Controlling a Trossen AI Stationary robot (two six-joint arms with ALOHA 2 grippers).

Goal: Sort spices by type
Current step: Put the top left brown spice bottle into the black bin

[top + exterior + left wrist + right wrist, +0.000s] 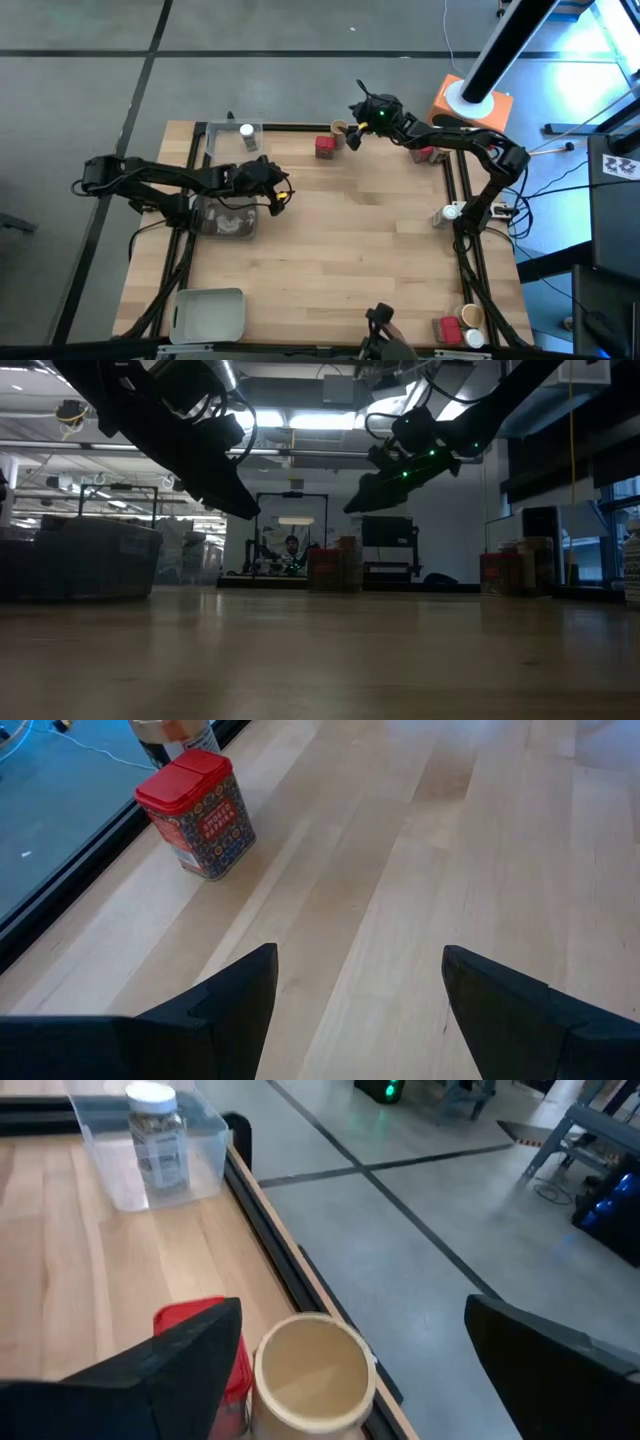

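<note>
I need to sort the brown spice bottle by type, so I will next grab the brown spice bottle with my right gripper.
My right gripper [353,120] hangs open above the table's far edge, over a tan-lidded jar [312,1370] and a red boxy spice tin [212,1348] standing side by side. In the right wrist view its fingers stand on either side of the jar without touching it. A white-lidded jar [155,1132] stands in a clear tray [232,145] at the far left. My left gripper [282,192] is open and raised over the table's middle left, beside another clear tray [228,218]. Its wrist view shows the red tin [197,815] farther off.
A grey tray [208,312] lies at the near left corner. A red tin [447,328], a tan-lidded jar [471,316] and a white-lidded jar [474,340] stand at the near right corner. Another red tin [427,154] sits under the right arm. Bare wood fills the middle.
</note>
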